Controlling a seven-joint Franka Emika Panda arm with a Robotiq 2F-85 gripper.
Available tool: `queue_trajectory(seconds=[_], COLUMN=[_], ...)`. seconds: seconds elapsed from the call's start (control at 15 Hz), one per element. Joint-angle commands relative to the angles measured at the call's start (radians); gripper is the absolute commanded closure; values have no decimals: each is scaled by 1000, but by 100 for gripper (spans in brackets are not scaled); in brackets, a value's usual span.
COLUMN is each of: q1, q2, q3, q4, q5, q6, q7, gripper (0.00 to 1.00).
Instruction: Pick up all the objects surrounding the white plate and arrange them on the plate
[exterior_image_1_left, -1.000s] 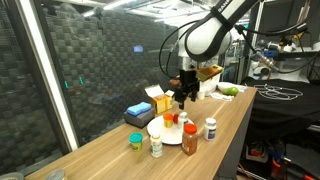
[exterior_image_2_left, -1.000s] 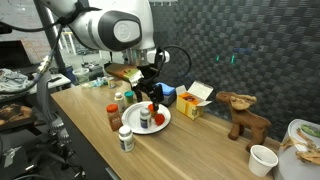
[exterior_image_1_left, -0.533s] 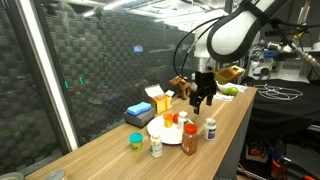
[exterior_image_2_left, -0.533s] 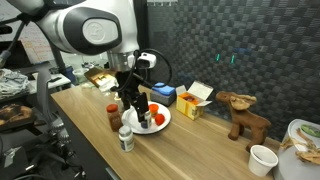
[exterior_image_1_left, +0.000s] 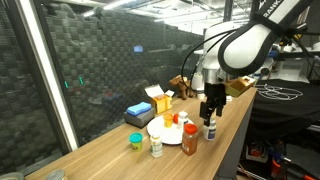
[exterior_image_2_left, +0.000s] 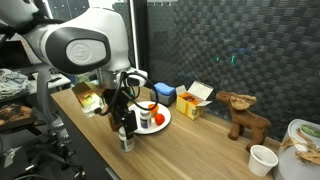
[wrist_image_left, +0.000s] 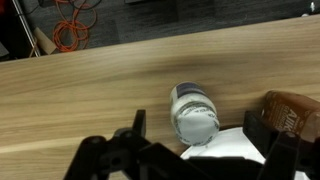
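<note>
The top of the white bottle is centered between my open fingers, so it is time for my gripper to close now, which would catch the bottle.
The white plate (exterior_image_1_left: 166, 135) (exterior_image_2_left: 160, 126) (wrist_image_left: 235, 147) lies on the wooden table with a small red-topped piece (exterior_image_1_left: 168, 120) (exterior_image_2_left: 158, 118) on it. My gripper (exterior_image_1_left: 210, 110) (exterior_image_2_left: 124, 119) (wrist_image_left: 198, 136) hangs open just above the white bottle (exterior_image_1_left: 210, 129) (exterior_image_2_left: 126, 139) (wrist_image_left: 193, 113), which stands upright beside the plate, toward the table's front edge. In the wrist view the bottle sits between the fingers, which do not touch it. A brown-orange bottle (exterior_image_1_left: 190, 139) (wrist_image_left: 293, 115) stands next to it. The tiny green cup (exterior_image_1_left: 135, 141) and small pale jar (exterior_image_1_left: 156, 146) stand past the plate.
A folded blue cloth (exterior_image_1_left: 138, 113) (exterior_image_2_left: 163, 95) and an open yellow box (exterior_image_1_left: 160, 99) (exterior_image_2_left: 195, 98) are behind the plate near the dark wall. A plush animal figure (exterior_image_2_left: 243, 112) and a white cup (exterior_image_2_left: 262, 158) are farther along the table. The table's front edge runs close by the bottles.
The arm has swung from above the plate toward the table's front edge and come down over the white bottle. The jaws stayed open.
</note>
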Motion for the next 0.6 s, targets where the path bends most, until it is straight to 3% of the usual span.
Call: queue_trajectory(seconds=[0.0,0.07,0.2,0.53], q1=[-6,-6,-4,-3], q2=[-25,-18,-12,-12], q3=[2,2,4,3], q4=[-33,-31,-30,-35], q5=[21,23,22,13], q6=[49,58,57,63], q7=[-24,-25,-16,-4], gripper=[0,0,26,67])
